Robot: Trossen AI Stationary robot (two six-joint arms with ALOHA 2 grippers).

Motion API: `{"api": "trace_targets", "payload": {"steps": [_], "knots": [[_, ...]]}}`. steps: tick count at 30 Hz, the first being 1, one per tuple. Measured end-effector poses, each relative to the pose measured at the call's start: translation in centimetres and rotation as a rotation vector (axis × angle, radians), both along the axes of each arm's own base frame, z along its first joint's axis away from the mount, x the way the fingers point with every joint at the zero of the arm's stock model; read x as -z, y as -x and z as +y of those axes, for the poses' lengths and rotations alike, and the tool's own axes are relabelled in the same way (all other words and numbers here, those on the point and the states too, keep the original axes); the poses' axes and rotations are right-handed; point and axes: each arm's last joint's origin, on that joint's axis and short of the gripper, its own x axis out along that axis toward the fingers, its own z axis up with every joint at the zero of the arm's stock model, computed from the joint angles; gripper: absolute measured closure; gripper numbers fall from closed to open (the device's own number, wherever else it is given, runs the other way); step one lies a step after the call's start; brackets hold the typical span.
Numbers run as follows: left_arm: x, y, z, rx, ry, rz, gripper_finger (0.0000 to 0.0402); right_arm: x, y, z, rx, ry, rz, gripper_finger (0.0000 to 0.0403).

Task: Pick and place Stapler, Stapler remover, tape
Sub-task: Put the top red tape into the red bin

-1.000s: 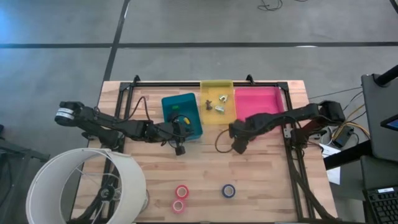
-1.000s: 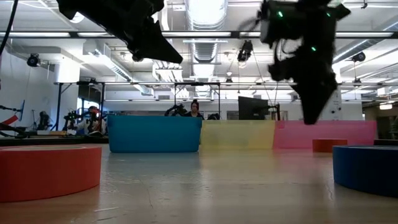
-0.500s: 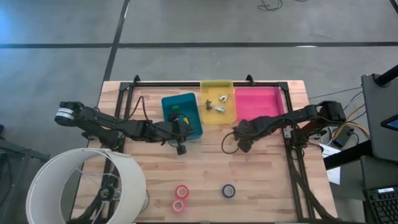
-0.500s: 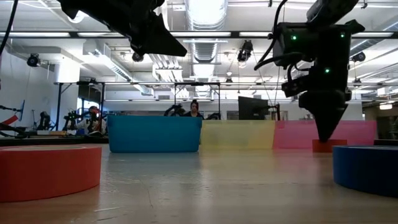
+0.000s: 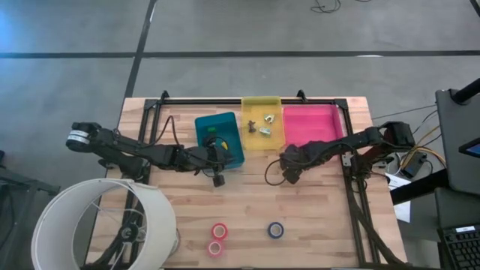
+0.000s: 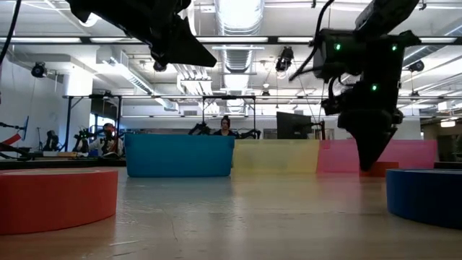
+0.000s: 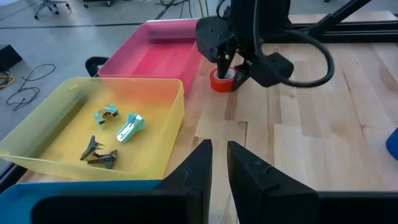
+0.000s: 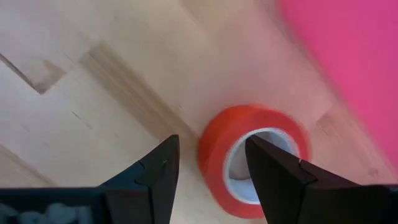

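Observation:
The red tape roll should go in the pink bin, so my right gripper needs to grab it next by its ring side (image 8: 216, 149).
A red tape roll (image 8: 214, 146) lies flat on the wood beside the pink bin (image 7: 163, 56). My right gripper (image 8: 211, 144) is open and points down over it; one finger stands outside the roll's wall and the other over its open centre. In the left wrist view the roll (image 7: 219, 82) sits under the right gripper (image 7: 227, 67). Two more red rolls (image 5: 218, 230) and a blue roll (image 5: 276, 229) lie near the table's front edge. My left gripper (image 5: 217, 180) is partly open and hovers beside the blue bin (image 5: 219, 124), holding nothing. My right gripper comes at the red roll from above, its fingers either side of one stretch of the roll's wall (image 8: 208, 158). I cannot tell whether either finger touches it. The roll lies flat on the table.
The yellow bin (image 7: 37, 140) holds several small metal pieces (image 7: 129, 126). The blue bin has a green and a yellow object (image 5: 215, 142) inside. A big white lampshade (image 5: 97, 225) covers the table's front left corner. Black frame rails (image 5: 349, 187) run along the table's sides.
My right gripper has come down from well above the table toward the red roll beside the pink bin, with small sideways shifts. The left arm and the other rolls have stayed put.

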Motion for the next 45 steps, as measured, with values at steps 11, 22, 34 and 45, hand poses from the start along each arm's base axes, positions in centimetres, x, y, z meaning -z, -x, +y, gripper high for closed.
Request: {"api": "trace_targets", "payload": {"steps": [11, 22, 34, 45], "knots": [[0.1, 0.0, 0.0, -0.001, 0.003, 0.002, 0.0348, 1.3, -0.5, 0.0, 0.040, -0.004, 0.044, 0.0249], [0.2, 0.1, 0.0, -0.002, 0.002, 0.004, 0.0348, -0.2, -1.1, 0.0, -0.009, -0.006, -0.001, 0.0350], [0.3, 0.1, 0.0, 0.000, -0.003, 0.013, 0.0348, -8.3, -4.2, 0.0, -0.180, 0.099, -0.161, 0.0360], [0.5, 0.2, 0.0, -0.006, 0.012, 0.023, 0.0348, -10.5, -2.7, -5.6, -0.027, 0.387, 0.011, 0.0355]]}}
